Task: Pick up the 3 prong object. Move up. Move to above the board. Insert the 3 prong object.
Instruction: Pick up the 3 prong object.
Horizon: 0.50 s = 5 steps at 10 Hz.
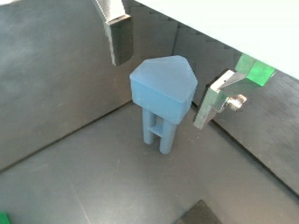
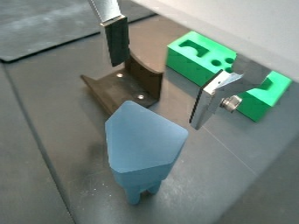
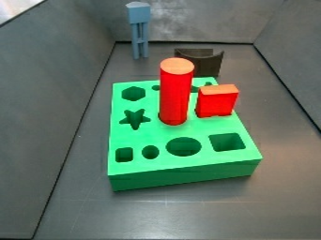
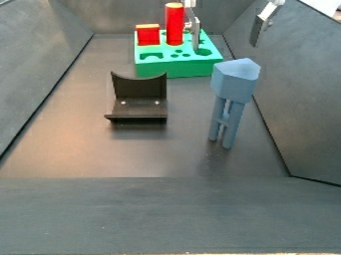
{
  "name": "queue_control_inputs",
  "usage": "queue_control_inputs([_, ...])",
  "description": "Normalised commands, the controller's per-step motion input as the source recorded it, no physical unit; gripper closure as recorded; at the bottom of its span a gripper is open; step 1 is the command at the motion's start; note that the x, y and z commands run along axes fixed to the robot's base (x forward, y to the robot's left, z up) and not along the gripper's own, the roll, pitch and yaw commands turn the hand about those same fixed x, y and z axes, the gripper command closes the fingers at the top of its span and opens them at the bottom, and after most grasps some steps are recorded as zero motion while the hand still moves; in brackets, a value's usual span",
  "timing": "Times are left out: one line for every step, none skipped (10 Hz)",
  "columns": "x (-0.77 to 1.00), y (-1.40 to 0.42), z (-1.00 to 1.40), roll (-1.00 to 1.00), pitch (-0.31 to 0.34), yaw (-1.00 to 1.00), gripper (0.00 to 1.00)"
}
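The gripper reaches the 3 prong object next and grips its blocky head [image 3: 138,13], which leaves its thin prongs free to slot into the board [image 3: 189,155].
The 3 prong object [image 1: 162,86] is a slate-blue piece with a blocky head on thin prongs. It stands upright on the grey floor and shows in both wrist views [image 2: 142,147] and both side views [image 3: 137,28] [image 4: 232,95]. My gripper [image 1: 162,92] is open and empty, a little above the object's head, with one silver finger [image 1: 117,39] on each side. It also shows in the wrist view [image 2: 159,91] and at the top of a side view [image 4: 228,28]. The green board [image 3: 189,155] with cut-out holes lies apart from the object [image 4: 160,68] [image 2: 211,61].
A tall red cylinder [image 3: 175,91] and a red cube [image 3: 219,100] stand in the board. A black curved fixture [image 4: 138,98] sits on the floor between the board and the object; it also shows in a wrist view [image 2: 122,87]. Grey walls enclose the floor.
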Motion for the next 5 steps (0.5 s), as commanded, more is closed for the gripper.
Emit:
queue_control_inputs([0.00,0.14,-0.13,-0.16,-0.204,0.59,0.00])
queue_control_inputs([0.00,0.13,-0.17,-0.13,-0.216,0.58,0.00])
queue_control_inputs([0.00,0.15,-0.14,-0.06,-0.173,0.52,0.00])
queue_control_inputs([0.00,0.00,-0.07,0.00,-0.046,0.26,0.00])
queue_control_inputs([0.00,0.00,0.00,0.00,-0.013,0.00,0.00])
